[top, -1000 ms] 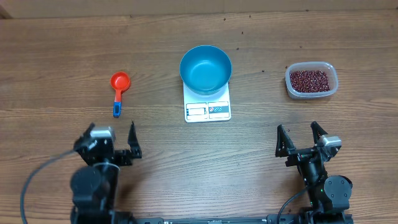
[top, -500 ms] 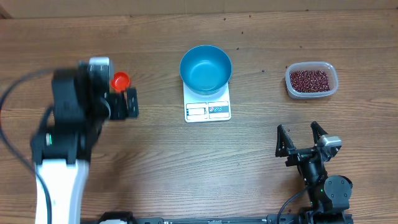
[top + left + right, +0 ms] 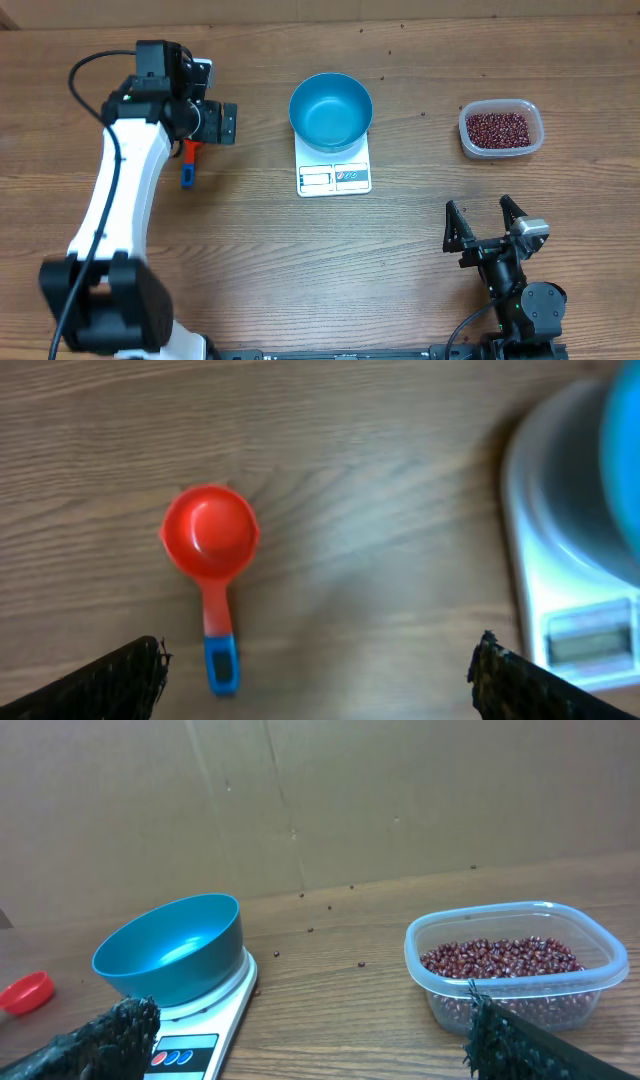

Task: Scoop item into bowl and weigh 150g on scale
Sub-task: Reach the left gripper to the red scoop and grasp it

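I should next use my left gripper to grab the red scoop by its cup's rim [image 3: 210,528]. The blue-tipped handle then stays free to hand over to my right gripper.
The blue bowl [image 3: 331,110] stands on the white scale [image 3: 334,177] at mid-table. The beans [image 3: 497,128] fill a clear tub at the far right. A red scoop [image 3: 210,540] with a blue handle tip lies flat on the wood left of the scale. My left gripper [image 3: 200,118] hangs above it, open, with nothing between its fingers. In the left wrist view the scoop's handle lies near the left fingertip [image 3: 140,675]. My right gripper [image 3: 485,225] rests open near the front right, facing the bowl [image 3: 170,950] and the beans [image 3: 500,960].
The clear plastic tub [image 3: 600,955] holds the beans. A few stray beans [image 3: 361,965] lie on the wood between scale and tub. A cardboard wall [image 3: 320,800] closes the table's far side. The left arm [image 3: 115,210] stretches over the table's left part.
My left arm has swung from the front edge up to the far left and now hangs over the red scoop. The right arm has not moved.
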Controlling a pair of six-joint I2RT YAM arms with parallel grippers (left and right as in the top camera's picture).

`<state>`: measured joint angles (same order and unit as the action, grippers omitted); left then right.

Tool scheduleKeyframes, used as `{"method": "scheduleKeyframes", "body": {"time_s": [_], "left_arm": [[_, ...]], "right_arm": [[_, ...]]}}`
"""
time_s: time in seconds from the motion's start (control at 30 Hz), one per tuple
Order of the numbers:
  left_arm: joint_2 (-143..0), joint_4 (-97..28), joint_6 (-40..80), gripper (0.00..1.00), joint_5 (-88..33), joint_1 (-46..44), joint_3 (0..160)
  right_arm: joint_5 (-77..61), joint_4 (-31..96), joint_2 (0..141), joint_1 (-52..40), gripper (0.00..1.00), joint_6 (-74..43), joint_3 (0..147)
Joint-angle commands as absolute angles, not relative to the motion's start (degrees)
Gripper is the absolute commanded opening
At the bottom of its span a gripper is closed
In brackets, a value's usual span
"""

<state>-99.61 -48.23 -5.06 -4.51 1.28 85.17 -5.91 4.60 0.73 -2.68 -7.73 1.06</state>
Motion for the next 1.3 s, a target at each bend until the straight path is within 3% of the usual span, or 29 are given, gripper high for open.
{"method": "scheduleKeyframes", "body": {"time_s": [0.0,0.27,0.77,1.0,1.13,1.27], "left_arm": [[-102.74,-44.91,-4.54,0.95,-4.49,4.75,86.21],[-111.24,-38.96,-3.70,0.73,-3.18,9.65,86.21],[-120.66,-35.99,-4.73,0.53,-2.35,9.74,86.21],[-120.68,-34.09,-4.73,0.36,-2.39,9.74,86.19],[-120.68,-32.62,-4.73,0.20,-2.37,9.74,86.19],[-120.73,-32.05,-4.71,0.16,-2.39,9.72,86.17]], "right_arm": [[-5.39,4.36,0.16,-2.98,1.00,-8.05,0.45],[-5.39,4.36,0.16,-2.98,1.00,-8.05,0.45],[-5.39,4.36,0.16,-2.98,1.00,-8.05,0.45],[-5.39,4.36,0.16,-2.98,1.00,-8.05,0.45],[-5.39,4.36,0.16,-2.98,1.00,-8.05,0.45],[-5.39,4.36,0.16,-2.98,1.00,-8.05,0.45]]}}
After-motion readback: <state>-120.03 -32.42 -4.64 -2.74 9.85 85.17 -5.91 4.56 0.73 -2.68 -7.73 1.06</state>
